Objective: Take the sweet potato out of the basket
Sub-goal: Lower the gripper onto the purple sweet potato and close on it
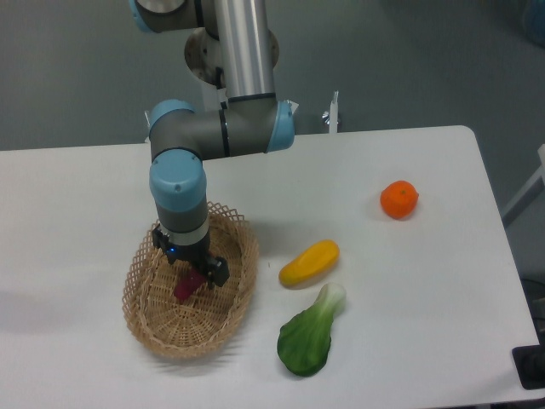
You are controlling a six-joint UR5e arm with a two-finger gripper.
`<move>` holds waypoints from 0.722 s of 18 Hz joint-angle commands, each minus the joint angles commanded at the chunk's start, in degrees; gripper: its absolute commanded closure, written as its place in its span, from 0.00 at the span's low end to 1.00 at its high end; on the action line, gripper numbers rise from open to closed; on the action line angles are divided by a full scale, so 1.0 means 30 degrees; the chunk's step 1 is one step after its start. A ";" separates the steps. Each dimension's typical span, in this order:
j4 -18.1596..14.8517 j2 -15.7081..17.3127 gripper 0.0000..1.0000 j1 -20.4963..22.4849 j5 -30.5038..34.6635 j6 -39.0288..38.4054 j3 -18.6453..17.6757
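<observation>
My gripper grabs the sweet potato by its upper end (196,279) next, to pick it out of the basket.
The sweet potato (184,288) is a slim magenta piece lying in the middle of the tan wicker basket (140,311) at the table's front left. My gripper (191,271) points straight down into the basket, right over the sweet potato's upper end. Its dark fingers (216,272) stand apart on either side of that end, so it is open and nothing is clamped. The wrist hides the top part of the sweet potato; only its lower end shows.
A yellow-orange oblong vegetable (309,262) lies just right of the basket. A green leafy bok choy (310,335) is below it. An orange fruit (398,199) sits far right. The arm's elbow (223,135) hangs above the basket's back rim.
</observation>
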 joint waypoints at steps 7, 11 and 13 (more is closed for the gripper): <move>0.0000 -0.0088 0.12 -0.0029 0.0000 0.0000 0.0175; -0.0029 -0.0088 0.59 0.0000 0.0087 0.0175 0.0205; -0.0029 -0.0088 0.64 -0.0029 0.0496 0.0205 0.0205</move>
